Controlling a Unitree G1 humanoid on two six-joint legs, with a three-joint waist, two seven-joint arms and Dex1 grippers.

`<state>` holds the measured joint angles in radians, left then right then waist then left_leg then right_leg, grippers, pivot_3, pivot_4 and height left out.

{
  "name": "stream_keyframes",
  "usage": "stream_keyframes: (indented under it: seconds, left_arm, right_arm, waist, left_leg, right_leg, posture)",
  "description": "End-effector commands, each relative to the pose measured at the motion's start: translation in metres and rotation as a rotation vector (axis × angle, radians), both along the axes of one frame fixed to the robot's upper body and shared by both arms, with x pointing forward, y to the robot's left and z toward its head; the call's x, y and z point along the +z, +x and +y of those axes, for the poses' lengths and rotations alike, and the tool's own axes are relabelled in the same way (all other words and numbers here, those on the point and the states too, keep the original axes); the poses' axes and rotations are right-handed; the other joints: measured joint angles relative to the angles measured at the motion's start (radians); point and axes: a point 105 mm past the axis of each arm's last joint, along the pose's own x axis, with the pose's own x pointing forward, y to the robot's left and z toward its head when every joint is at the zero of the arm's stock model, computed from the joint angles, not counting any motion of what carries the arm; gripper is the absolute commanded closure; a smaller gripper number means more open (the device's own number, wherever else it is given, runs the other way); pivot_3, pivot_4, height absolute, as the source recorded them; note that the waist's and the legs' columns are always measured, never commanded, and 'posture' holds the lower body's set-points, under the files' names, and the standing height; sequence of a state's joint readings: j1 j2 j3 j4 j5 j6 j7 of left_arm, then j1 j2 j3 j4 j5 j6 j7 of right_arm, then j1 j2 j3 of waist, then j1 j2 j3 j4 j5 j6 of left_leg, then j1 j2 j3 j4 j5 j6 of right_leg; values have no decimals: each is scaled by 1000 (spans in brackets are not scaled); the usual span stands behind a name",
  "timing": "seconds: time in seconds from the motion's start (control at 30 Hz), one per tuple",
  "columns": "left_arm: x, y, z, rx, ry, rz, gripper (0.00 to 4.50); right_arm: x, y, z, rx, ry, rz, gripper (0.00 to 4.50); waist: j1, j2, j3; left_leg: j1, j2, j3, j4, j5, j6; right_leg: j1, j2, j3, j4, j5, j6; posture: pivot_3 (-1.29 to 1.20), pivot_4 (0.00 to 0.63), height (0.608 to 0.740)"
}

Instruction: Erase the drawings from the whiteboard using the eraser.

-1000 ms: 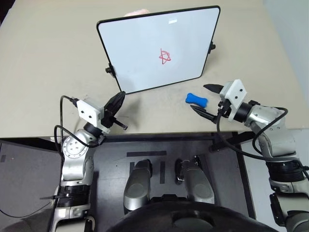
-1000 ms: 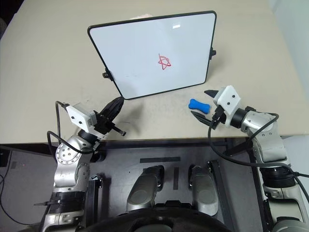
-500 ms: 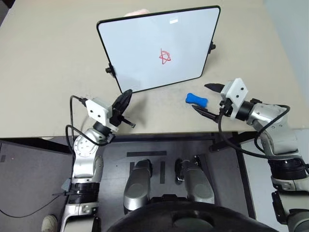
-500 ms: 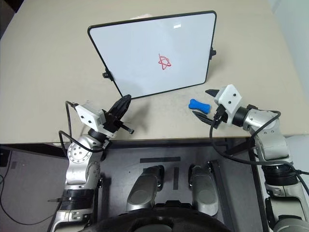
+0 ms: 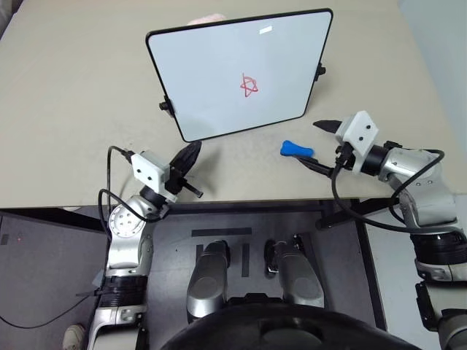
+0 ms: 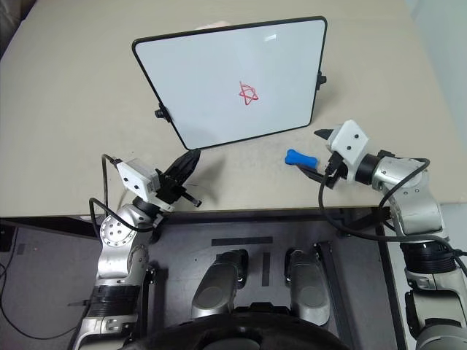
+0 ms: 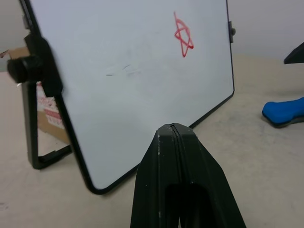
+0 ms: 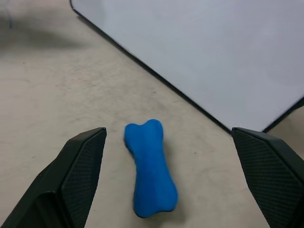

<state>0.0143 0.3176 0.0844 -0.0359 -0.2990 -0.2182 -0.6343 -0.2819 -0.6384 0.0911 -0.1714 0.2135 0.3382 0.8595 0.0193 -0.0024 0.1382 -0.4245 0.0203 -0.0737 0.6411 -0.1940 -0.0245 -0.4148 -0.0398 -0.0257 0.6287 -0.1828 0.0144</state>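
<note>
The fingers of the robot's right gripper are still above the eraser's narrow middle point(image 5: 295, 149) point(image 8: 150, 164) and the beige table, so the right gripper needs to go down first and then close on the eraser.
The whiteboard point(image 5: 219, 73) stands tilted on the beige table, and the drawings point(image 5: 249, 85) are one small red star-like scribble right of its centre. The blue bone-shaped eraser point(image 5: 295, 149) lies on the table just off the board's lower right corner. My right gripper point(image 5: 319, 144) is open just above it, both fingers still higher than the eraser, nothing held. In the right wrist view the eraser point(image 8: 148, 167) lies between the spread fingers point(image 8: 78, 166). My left gripper point(image 5: 191, 152) is shut and empty, its tip close to the board's lower left corner.
The table's front edge point(image 5: 219, 203) runs just behind both grippers. Black knobs point(image 5: 163, 106) stick out from the board's sides. A pale object point(image 5: 204, 19) peeks from behind the board's top edge. Bare table point(image 5: 80, 109) lies left of the board.
My left gripper came in to the right, toward the board's lower left corner. The right gripper moved slightly to the right and toward the back. The eraser and board have not moved.
</note>
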Motion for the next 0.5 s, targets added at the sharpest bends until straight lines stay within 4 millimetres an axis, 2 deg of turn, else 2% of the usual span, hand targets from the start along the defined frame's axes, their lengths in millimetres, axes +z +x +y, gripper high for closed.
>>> stream_keyframes:
  seconds: [0.03,0.23,0.37,0.5]
  left_arm:
    - [10,0,-1,-2,-7,-51,4500]
    - [7,-3,-5,-6,-14,-45,4500]
    - [7,-3,-6,-3,-18,-47,4500]
    - [8,-2,-6,3,-21,-50,4500]
  right_arm:
    - [0,5,-1,-16,17,27,42]
    - [-2,18,-3,-37,54,76,42]
    - [-6,18,2,-11,53,91,42]
    - [-10,20,7,-6,51,104,42]
  waist:
    - [0,0,0]
    - [0,0,0]
    - [0,0,0]
    - [0,0,0]
  left_leg:
    - [0,0,0,0,0,0]
    - [0,0,0,0,0,0]
    - [0,0,0,0,0,0]
    - [0,0,0,0,0,1]
  right_leg:
    - [0,0,0,0,0,0]
    - [0,0,0,0,0,0]
    - [0,0,0,0,0,0]
    - [0,0,0,0,5,-9]
  posture:
    - [0,150,740]
    - [0,150,740]
    - [0,150,740]
    - [0,150,740]
